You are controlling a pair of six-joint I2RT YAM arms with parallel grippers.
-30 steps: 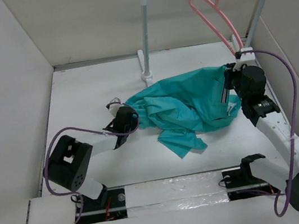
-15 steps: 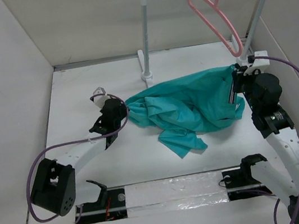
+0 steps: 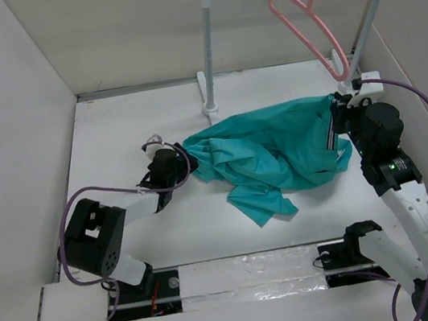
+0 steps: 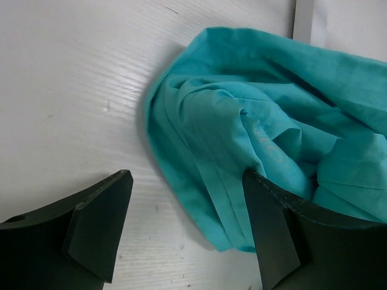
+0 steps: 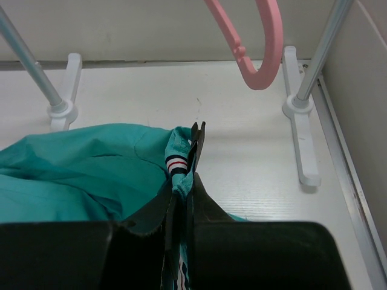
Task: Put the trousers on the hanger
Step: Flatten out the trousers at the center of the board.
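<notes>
The trousers need to be stretched straight for the hanger, so my left gripper should next grab the trousers' folded leg (image 3: 197, 160) (image 4: 196, 176), opposite the held striped waistband.
The teal trousers (image 3: 269, 148) lie crumpled on the white table, spread from the middle to the right. My right gripper (image 3: 336, 121) is shut on their striped waistband (image 5: 176, 164) and holds that end lifted at the right. The pink hanger (image 3: 306, 20) hangs by its hook from the rail, its lower corner (image 5: 260, 78) just beyond and above the right fingertips (image 5: 196, 130). My left gripper (image 3: 168, 168) is open at the cloth's left edge. In the left wrist view its fingers (image 4: 97, 223) straddle a folded hem of the trousers (image 4: 254, 121) without pinching it.
A white-and-grey rail stand (image 3: 212, 47) stands at the back, its feet (image 5: 300, 121) on the table by the right wall. White walls close in the left, back and right sides. Purple cables loop from both arms.
The left gripper has gone from shut to open and sits back at the cloth's left edge after swinging out left. The right gripper carried the waistband a little right; the hanger shifted slightly.
</notes>
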